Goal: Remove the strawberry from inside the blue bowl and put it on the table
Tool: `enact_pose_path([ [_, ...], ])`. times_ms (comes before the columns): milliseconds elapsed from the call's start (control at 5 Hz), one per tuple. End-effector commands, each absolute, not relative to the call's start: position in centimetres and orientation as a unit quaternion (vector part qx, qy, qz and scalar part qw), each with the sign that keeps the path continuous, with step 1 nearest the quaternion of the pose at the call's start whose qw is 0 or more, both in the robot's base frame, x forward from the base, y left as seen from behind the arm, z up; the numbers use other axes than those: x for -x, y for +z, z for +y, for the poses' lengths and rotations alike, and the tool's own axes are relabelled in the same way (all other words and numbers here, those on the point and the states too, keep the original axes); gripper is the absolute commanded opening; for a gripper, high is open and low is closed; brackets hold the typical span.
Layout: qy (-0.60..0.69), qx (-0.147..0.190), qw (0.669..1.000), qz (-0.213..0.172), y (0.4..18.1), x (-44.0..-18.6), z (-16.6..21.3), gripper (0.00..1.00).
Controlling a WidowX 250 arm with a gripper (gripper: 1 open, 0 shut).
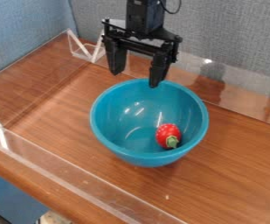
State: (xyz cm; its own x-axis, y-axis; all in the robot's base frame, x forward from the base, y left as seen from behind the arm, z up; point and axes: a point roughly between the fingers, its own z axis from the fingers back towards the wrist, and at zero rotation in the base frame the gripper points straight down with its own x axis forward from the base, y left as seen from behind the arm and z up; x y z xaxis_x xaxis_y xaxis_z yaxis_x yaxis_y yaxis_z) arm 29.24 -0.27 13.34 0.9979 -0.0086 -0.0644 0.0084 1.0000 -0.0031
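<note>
My gripper should grab the strawberry by its red body [168,132] to move it from the blue bowl to the table.
A teal-blue bowl [125,131] stands on the brown wood-grain table [44,87], a little right of its middle. Inside it, low on the right side, lies a small red strawberry [169,136] with its green top pointing down-right. My black gripper [140,70] hangs pointing down over the bowl's far rim, above and behind the strawberry. Its two fingers stand wide apart and open, with nothing between them. The right fingertip [158,77] reaches just over the rim edge in this view.
Clear acrylic barriers [55,162] run along the table's front, left and back edges. A grey-blue fabric wall [32,26] rises behind. Bare tabletop lies to the left of the bowl and to its right.
</note>
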Motion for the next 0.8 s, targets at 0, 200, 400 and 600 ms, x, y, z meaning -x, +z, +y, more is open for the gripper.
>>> enact_pose_path([
  [0,-0.025,-0.002,0.999,0.035,12.7,-29.3,-1.2,1.0],
  [200,-0.058,-0.008,0.997,0.046,11.5,-29.2,-2.8,1.0],
  [400,-0.079,-0.01,0.996,0.049,9.9,-29.1,-4.1,1.0],
  [600,-0.087,-0.015,0.995,0.039,8.9,-29.1,-5.1,1.0],
])
